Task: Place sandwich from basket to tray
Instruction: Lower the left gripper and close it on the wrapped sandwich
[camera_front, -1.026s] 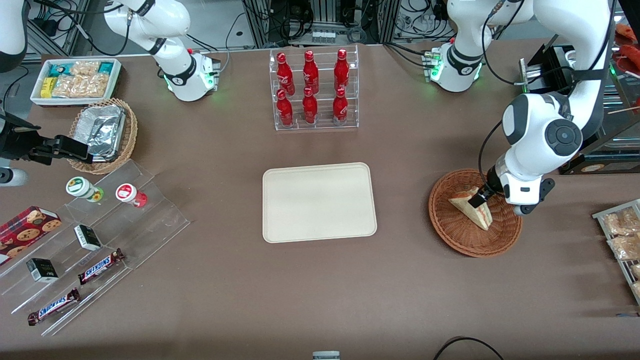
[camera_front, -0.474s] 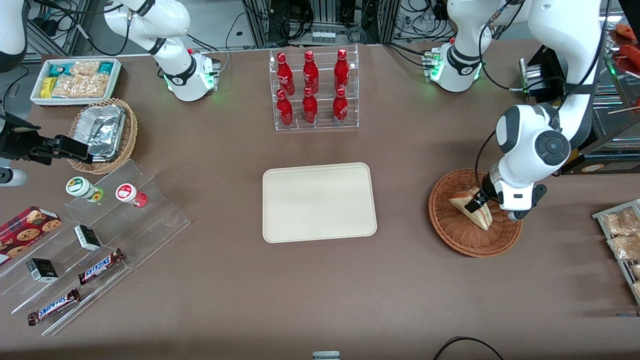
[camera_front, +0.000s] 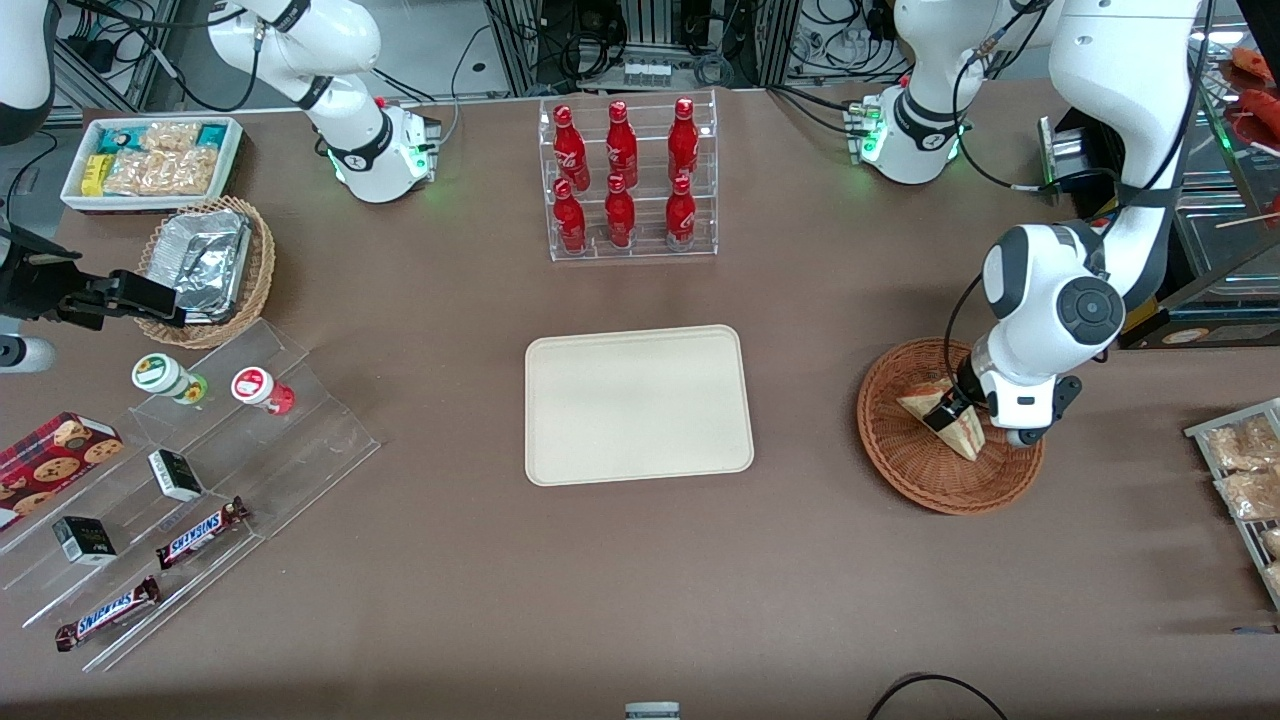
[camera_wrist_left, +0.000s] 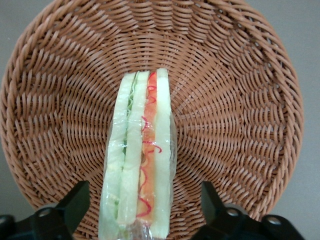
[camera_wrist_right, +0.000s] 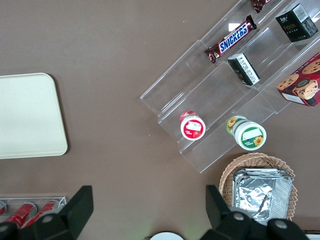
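Next, my gripper grabs the sandwich by its narrow wrapped end (camera_wrist_left: 136, 227) to move it to the cream tray.
The sandwich (camera_front: 968, 438) (camera_wrist_left: 142, 150), a wrapped wedge of white bread with green and red-orange filling, stands on edge in the reddish-brown wicker basket (camera_front: 900, 470) (camera_wrist_left: 240, 100) toward the working arm's end of the table. My gripper (camera_front: 945, 410) (camera_wrist_left: 144, 190) is above the basket and open. One black finger (camera_wrist_left: 75, 205) shows on each side of the sandwich, with a gap of wicker showing between each finger and the bread. The cream tray (camera_front: 638, 405) lies flat and bare at the table's middle.
A clear rack of red bottles (camera_front: 628, 180) stands farther from the front camera than the tray. A wire rack of bagged snacks (camera_front: 1245, 470) sits at the table edge beside the basket. A stepped acrylic stand (camera_front: 200, 470) and a tan foil-filled basket (camera_front: 205, 268) lie toward the parked arm's end.
The left arm has lowered, bringing the open gripper down toward the sandwich. The sandwich and basket have not moved.
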